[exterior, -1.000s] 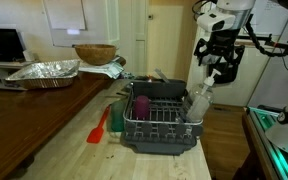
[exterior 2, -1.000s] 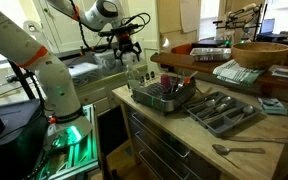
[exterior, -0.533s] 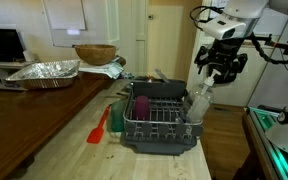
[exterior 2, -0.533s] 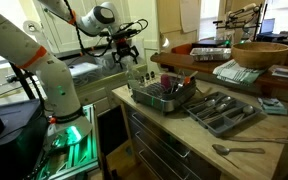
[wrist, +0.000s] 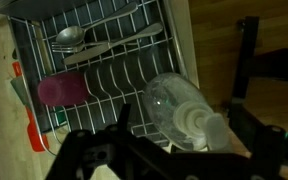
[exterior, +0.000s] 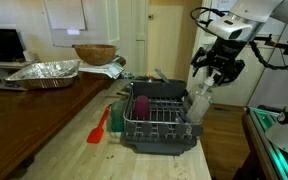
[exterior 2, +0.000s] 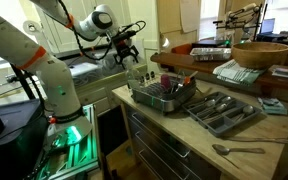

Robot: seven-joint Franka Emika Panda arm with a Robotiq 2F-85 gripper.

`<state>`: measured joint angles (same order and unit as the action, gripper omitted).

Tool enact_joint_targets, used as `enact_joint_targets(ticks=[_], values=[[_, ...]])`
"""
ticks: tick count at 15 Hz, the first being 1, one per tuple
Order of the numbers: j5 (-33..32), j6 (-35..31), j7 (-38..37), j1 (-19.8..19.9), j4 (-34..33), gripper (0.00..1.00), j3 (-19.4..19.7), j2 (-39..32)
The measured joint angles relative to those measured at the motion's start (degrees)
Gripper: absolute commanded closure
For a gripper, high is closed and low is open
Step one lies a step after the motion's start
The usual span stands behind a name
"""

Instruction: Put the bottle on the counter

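The neck (exterior: 205, 89) (wrist: 199, 124) of the bottle is between my open fingers, toward the right in the wrist view. I would hold it if I closed now, so my gripper needs to close on it.
The clear plastic bottle (exterior: 197, 100) stands tilted at the outer end of the dark wire dish rack (exterior: 156, 128), its pale cap pointing up towards my gripper. It also shows in an exterior view (exterior 2: 139, 74) and in the wrist view (wrist: 180, 112). My gripper (exterior: 216, 72) hangs just above the bottle's cap, open and empty. In the wrist view the fingers (wrist: 184, 142) stand to either side of the neck, apart from it. The pale-wood counter (exterior: 72, 152) carries the rack.
A purple cup (exterior: 141, 105) lies in the rack, with cutlery (wrist: 84, 45) at its far end. A red spatula (exterior: 99, 126) lies on the counter beside the rack. A cutlery tray (exterior 2: 224, 110) and a loose spoon (exterior 2: 239, 150) lie further along. The darker top holds a foil pan (exterior: 44, 72) and a bowl (exterior: 94, 53).
My gripper has come down and a little closer to the bottle's cap. The bottle and rack have not moved.
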<state>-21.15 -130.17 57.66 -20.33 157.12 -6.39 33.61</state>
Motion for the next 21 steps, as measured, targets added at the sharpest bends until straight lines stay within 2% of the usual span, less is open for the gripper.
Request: enact_joint_targets(ticks=[2, 8, 10, 16, 21], values=[[0.08, -0.84, 0.07, 0.00, -0.04, 0.30, 0.04, -0.11], [0.62, -1.05, 0.52, 0.00, -0.02, 0.78, 0.36, -0.25], [1.14, -1.05, 1.32, 0.00, -0.02, 0.88, 0.69, -0.40], [1.04, -0.42, 2.37, 0.14, -0.16, 0.88, 0.78, 0.60], [-4.86, 1.52, 7.93, 0.91, -3.74, 0.88, -0.01, 4.80]])
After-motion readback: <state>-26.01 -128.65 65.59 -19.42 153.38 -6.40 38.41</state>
